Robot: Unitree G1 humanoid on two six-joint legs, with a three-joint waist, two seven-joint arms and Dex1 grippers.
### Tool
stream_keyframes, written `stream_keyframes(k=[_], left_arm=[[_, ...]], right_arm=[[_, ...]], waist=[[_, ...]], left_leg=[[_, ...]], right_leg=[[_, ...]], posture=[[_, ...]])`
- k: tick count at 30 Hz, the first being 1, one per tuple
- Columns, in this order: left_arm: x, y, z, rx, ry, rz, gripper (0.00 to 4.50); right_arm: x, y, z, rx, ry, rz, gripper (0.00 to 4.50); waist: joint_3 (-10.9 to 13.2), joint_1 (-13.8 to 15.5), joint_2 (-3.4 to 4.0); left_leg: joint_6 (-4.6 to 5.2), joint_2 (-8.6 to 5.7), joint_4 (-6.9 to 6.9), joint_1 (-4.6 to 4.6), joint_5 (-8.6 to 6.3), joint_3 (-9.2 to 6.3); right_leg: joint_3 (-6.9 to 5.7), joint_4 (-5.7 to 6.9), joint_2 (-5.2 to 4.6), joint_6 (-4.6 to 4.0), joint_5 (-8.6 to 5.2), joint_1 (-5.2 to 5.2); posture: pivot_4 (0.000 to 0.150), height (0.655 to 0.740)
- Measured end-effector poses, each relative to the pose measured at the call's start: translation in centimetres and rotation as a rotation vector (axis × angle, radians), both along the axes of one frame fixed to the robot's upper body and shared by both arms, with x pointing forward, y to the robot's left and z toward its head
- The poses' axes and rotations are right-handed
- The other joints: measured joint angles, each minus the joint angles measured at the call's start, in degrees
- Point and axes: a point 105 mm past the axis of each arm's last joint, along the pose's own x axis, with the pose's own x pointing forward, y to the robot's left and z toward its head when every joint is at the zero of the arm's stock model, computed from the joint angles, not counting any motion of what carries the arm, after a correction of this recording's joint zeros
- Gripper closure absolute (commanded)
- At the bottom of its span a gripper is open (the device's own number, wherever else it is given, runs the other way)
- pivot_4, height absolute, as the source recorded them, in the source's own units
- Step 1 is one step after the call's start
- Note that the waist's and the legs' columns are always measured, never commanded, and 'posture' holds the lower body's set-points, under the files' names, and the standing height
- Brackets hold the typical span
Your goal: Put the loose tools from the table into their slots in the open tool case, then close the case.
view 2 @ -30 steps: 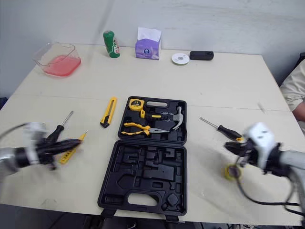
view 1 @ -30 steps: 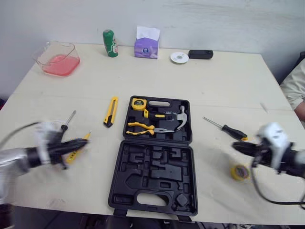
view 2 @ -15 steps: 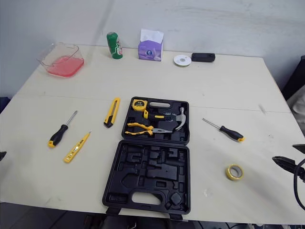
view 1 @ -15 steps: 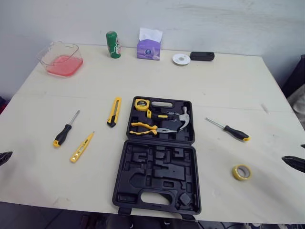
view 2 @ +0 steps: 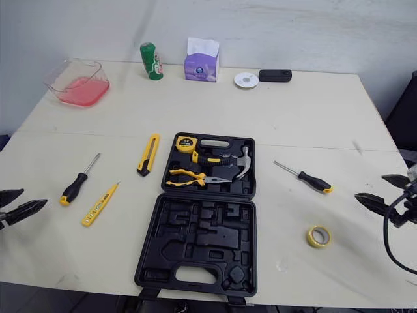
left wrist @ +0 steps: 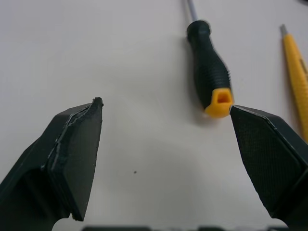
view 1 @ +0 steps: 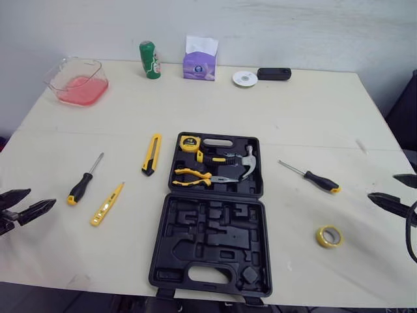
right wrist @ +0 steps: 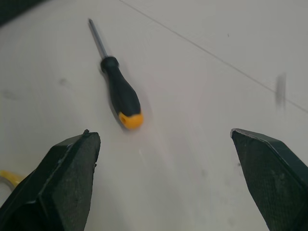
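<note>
The screwdriver's thin metal shaft (view 1: 97, 163) should stay free to settle into the case slot, so my left gripper needs to reach the screwdriver and grab its black handle (view 1: 80, 188).
The black tool case (view 1: 210, 242) lies open mid-table; its far half holds a tape measure (view 1: 189, 141), pliers (view 1: 199, 175) and a hammer (view 1: 242, 161). Left of the case lie a yellow utility knife (view 1: 151, 153), a black-and-yellow screwdriver (view 1: 81, 186) and a yellow tester pen (view 1: 106, 204). On the case's right are a second screwdriver (view 1: 313, 177) and a yellow tape roll (view 1: 330, 236). My left gripper (view 1: 40, 199) is open at the table's left edge, just short of the left screwdriver's handle (left wrist: 209, 72). Open too, my right gripper (view 1: 383, 187) stands at the right edge, facing the right screwdriver (right wrist: 120, 96).
Along the back edge stand a clear container of pink liquid (view 1: 77, 81), a green bottle (view 1: 150, 59), a purple tissue box (view 1: 201, 60), a white disc (view 1: 245, 78) and a small black box (view 1: 273, 74).
Both grippers were shut over the table a second ago. They have since drawn out toward the table's sides and opened wide. No tool has moved.
</note>
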Motion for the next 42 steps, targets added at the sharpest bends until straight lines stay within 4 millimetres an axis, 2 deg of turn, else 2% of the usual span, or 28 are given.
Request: stream_keyframes(k=[2, 10, 16, 24, 25, 26, 30, 32, 39, 42], left_arm=[[0.5, -0.6, -0.1, -0.014, 0.024, 0.012, 0.04], [2.5, -3.6, -1.1, 0.009, 0.106, -0.012, 0.04], [4.3, -4.3, -0.9, 0.022, 0.106, 0.014, 0.04], [5.1, -5.3, -2.7, 0.054, 0.166, 0.001, 0.04], [5.3, -5.3, -2.7, 0.060, 0.165, -0.001, 0.58], [5.4, -5.3, -2.7, 0.064, 0.162, 0.004, 0.82], [5.6, -4.8, -2.7, 0.058, 0.158, 0.029, 2.70], [5.7, -4.9, -2.7, 0.053, 0.153, 0.028, 3.43], [5.4, -5.6, -2.3, 0.054, 0.134, -0.006, 3.48], [5.4, -7.7, 0.2, 0.061, 0.065, -0.116, 3.48]], right_arm=[[0.4, 2.4, 0.9, 0.043, -0.016, 0.077, 0.00], [0.0, 14.5, 4.1, 0.177, -0.051, 0.512, 0.00], [-0.7, 20.3, 5.7, 0.219, -0.076, 0.740, 0.00], [-0.3, 24.5, 6.7, 0.272, -0.103, 0.906, 0.00], [-0.4, 24.8, 6.6, 0.273, -0.093, 0.922, 0.00], [-0.4, 24.9, 6.4, 0.273, -0.082, 0.931, 0.00], [0.0, 25.2, 6.7, 0.293, -0.086, 0.940, 0.00], [0.1, 25.3, 6.9, 0.303, -0.091, 0.947, 0.00], [0.1, 25.7, 7.0, 0.309, -0.085, 0.969, 0.00], [0.1, 25.4, 7.0, 0.302, -0.072, 0.968, 0.00]], waist=[[0.00, -0.07, 0.00], [0.01, 0.00, -0.01], [0.01, 1.00, -0.01], [0.01, 1.28, -0.02], [0.01, 1.33, -0.02], [0.01, 1.37, -0.02], [0.01, 1.42, -0.01], [0.01, 1.47, -0.01], [0.01, 1.46, -0.02], [0.00, 1.56, -0.07]], left_leg=[[0.02, 0.00, 0.01, 0.02, -0.02, -0.04], [0.10, -0.01, 0.02, -0.02, 0.20, -0.21], [0.03, -0.01, 0.06, -0.15, 0.27, -0.25], [0.05, 0.02, 0.34, -0.27, 0.25, -0.30], [0.06, 0.02, 0.35, -0.27, 0.25, -0.31], [0.06, 0.02, 0.38, -0.28, 0.25, -0.32], [0.14, 0.01, 0.52, -0.31, 0.21, -0.33], [0.14, 0.02, 0.54, -0.31, 0.21, -0.36], [0.16, 0.06, 0.70, -0.51, 0.19, -0.50], [0.15, 0.07, 0.93, -0.99, 0.20, -0.67]], right_leg=[[-0.01, 0.06, -0.01, -0.01, 0.03, 0.02], [-0.11, 0.14, -0.01, -0.04, 0.08, 0.04], [-0.15, 0.09, -0.01, -0.04, 0.07, -0.05], [-0.24, 0.19, -0.01, -0.04, 0.07, -0.07], [-0.24, 0.21, -0.01, -0.04, 0.07, -0.06], [-0.25, 0.21, -0.02, -0.04, 0.07, -0.05], [-0.28, 0.26, -0.06, -0.03, 0.08, -0.02], [-0.31, 0.29, -0.06, -0.03, 0.08, -0.02], [-0.43, 0.30, -0.06, -0.03, 0.08, -0.07], [-0.58, 0.45, -0.07, -0.03, 0.08, -0.40]], posture=[[0.150, 0.7244], [0.150, 0.7244], [0.150, 0.7244], [0.150, 0.7244], [0.150, 0.7244], [0.150, 0.7244], [0.150, 0.7244], [0.150, 0.7244], [0.150, 0.7244], [0.150, 0.7244]])
